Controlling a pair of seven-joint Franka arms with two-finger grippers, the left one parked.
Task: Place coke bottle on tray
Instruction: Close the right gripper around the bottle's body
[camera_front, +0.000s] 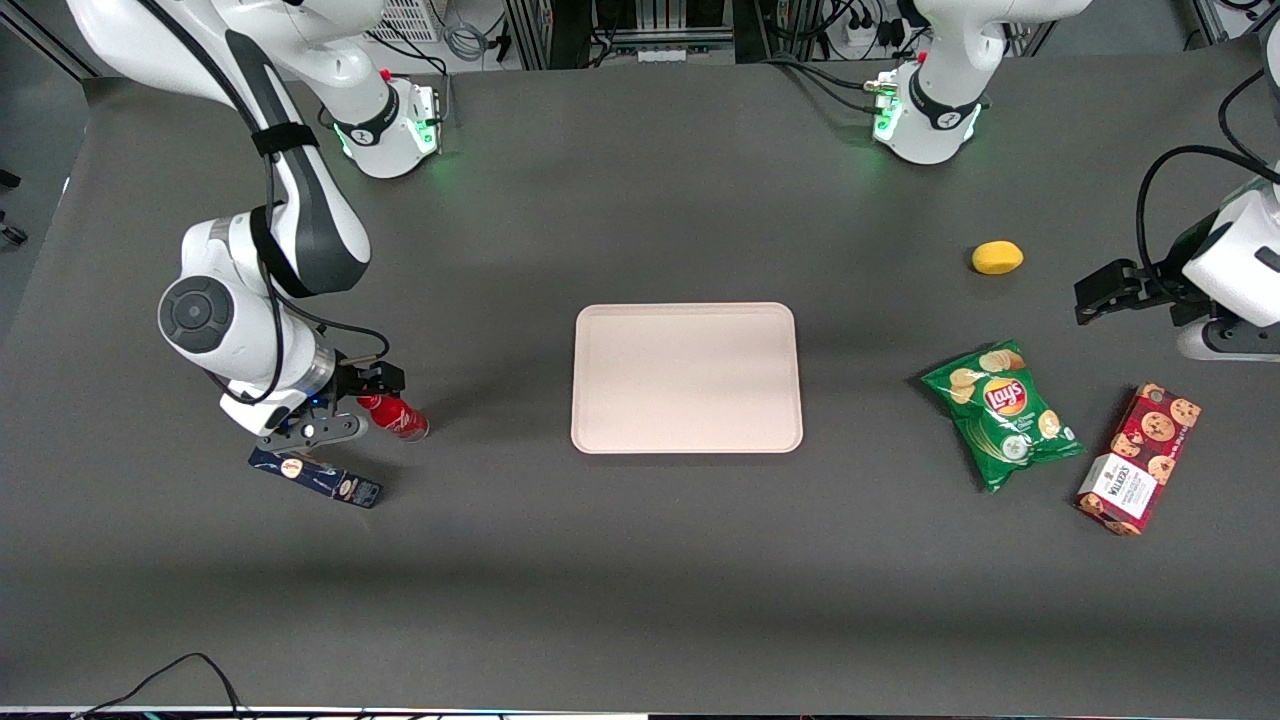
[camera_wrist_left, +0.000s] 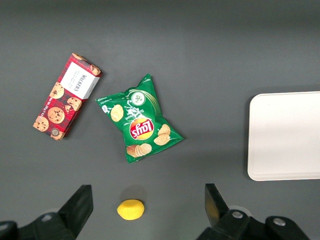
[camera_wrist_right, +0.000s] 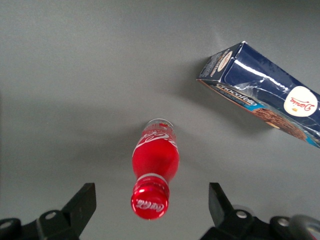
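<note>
The robot's right gripper will next grab the coke bottle (camera_wrist_right: 151, 196) by its body to set the bottle on the tray.
The coke bottle (camera_front: 397, 418) is small and red, on the grey table toward the working arm's end, well apart from the tray (camera_front: 686, 377). In the right wrist view its red cap (camera_wrist_right: 149, 199) points at the camera and its silvery base points away. My right gripper (camera_front: 360, 405) is open just over the cap end. In the right wrist view the gripper (camera_wrist_right: 151, 202) has a black finger (camera_wrist_right: 82, 202) on each side of the cap, both clear of it. The pale pinkish-beige tray is bare and also shows in the left wrist view (camera_wrist_left: 285, 135).
A dark blue chocolate box (camera_front: 316, 477) lies beside the bottle, nearer the front camera; it also shows in the right wrist view (camera_wrist_right: 265, 102). Toward the parked arm's end lie a green chips bag (camera_front: 1002, 412), a red cookie box (camera_front: 1140, 458) and a yellow lemon (camera_front: 997, 258).
</note>
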